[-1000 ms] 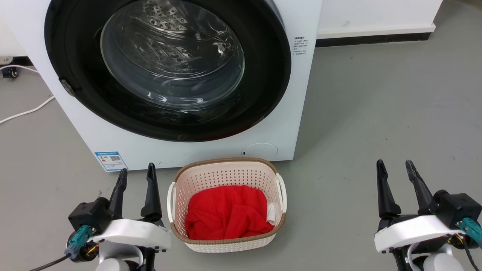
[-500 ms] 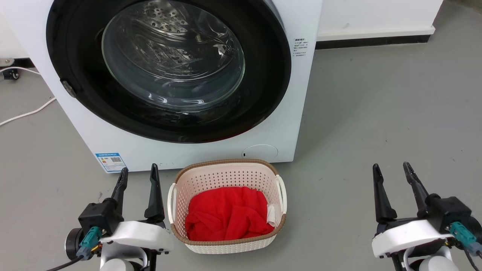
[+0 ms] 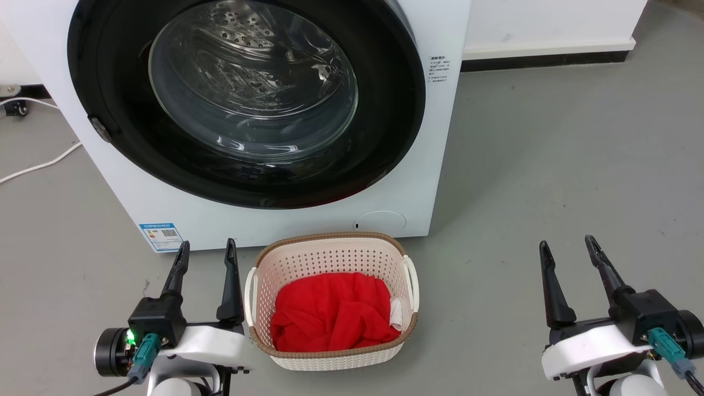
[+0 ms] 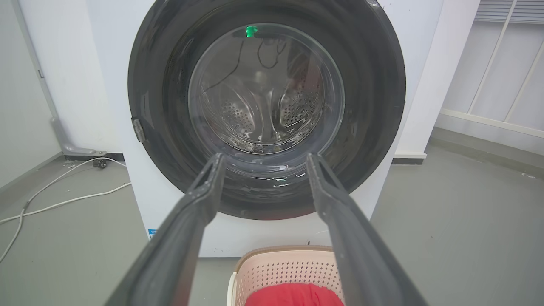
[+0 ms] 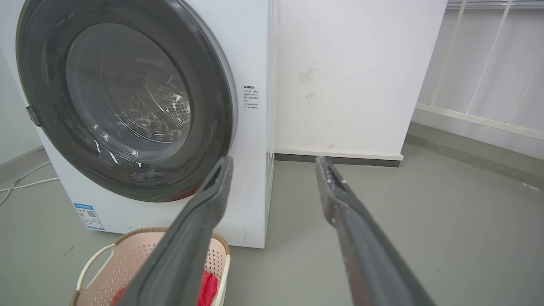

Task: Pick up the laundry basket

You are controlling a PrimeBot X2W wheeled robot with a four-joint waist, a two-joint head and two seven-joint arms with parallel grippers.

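Observation:
The basket's body (image 3: 333,303) spreads wider than my left gripper's open fingers, so my left gripper will next grab the slim white handle (image 3: 249,297) opposite the white cloth to pick up the basket.
The laundry basket (image 3: 330,258) is a small cream perforated basket with a brown rim and white side handles, standing on the grey floor just before the washing machine (image 3: 429,137). A red cloth (image 3: 333,316) lies in it. My left gripper (image 3: 206,250) stands open right beside the basket's left handle, empty. My right gripper (image 3: 566,247) is open and empty, well to the basket's right. The left wrist view has the basket (image 4: 284,267) low between the open left gripper (image 4: 263,158). In the right wrist view the basket (image 5: 127,255) lies lower left of the open right gripper (image 5: 274,160).
The washing machine's round glass door (image 3: 253,82) is closed. A white cable (image 3: 38,162) runs over the floor at the left. A white wall with a dark skirting (image 3: 544,58) stands behind on the right, with bare grey floor (image 3: 550,165) before it.
Both grippers have stayed almost where they were and their wrists have rolled slightly. The basket stays where it was.

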